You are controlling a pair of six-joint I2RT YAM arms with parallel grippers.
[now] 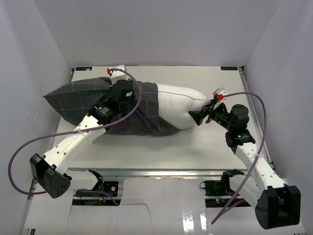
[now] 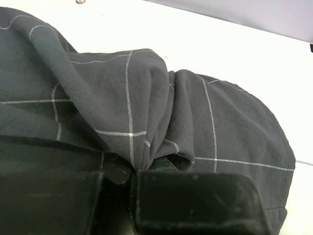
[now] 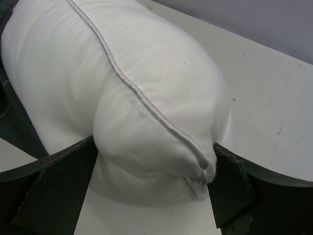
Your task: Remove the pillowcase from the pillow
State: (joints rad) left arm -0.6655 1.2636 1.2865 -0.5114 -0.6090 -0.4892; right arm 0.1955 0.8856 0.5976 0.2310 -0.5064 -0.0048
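My right gripper grips the pillow by its bare seamed end [image 1: 191,106] next, which leaves the pillowcase [image 1: 73,98] free to slip off the covered half.
The dark grey checked pillowcase [image 1: 73,98] covers the left half of the white pillow [image 1: 176,105], which lies across the table. My left gripper [image 1: 124,93] rests on top of the case near its open hem. In the left wrist view the jaws [image 2: 132,176] are shut, pinching a fold of the pillowcase [image 2: 146,98]. My right gripper [image 1: 199,116] is at the pillow's bare right end. In the right wrist view that seamed end of the pillow [image 3: 122,88] sits between wide-spread fingers [image 3: 58,186], touching both.
The white table [image 1: 195,142] is boxed in by white walls at the left, back and right. Purple cables [image 1: 259,112] loop from both arms. A metal rail [image 1: 161,171] runs along the near edge, between the arm bases.
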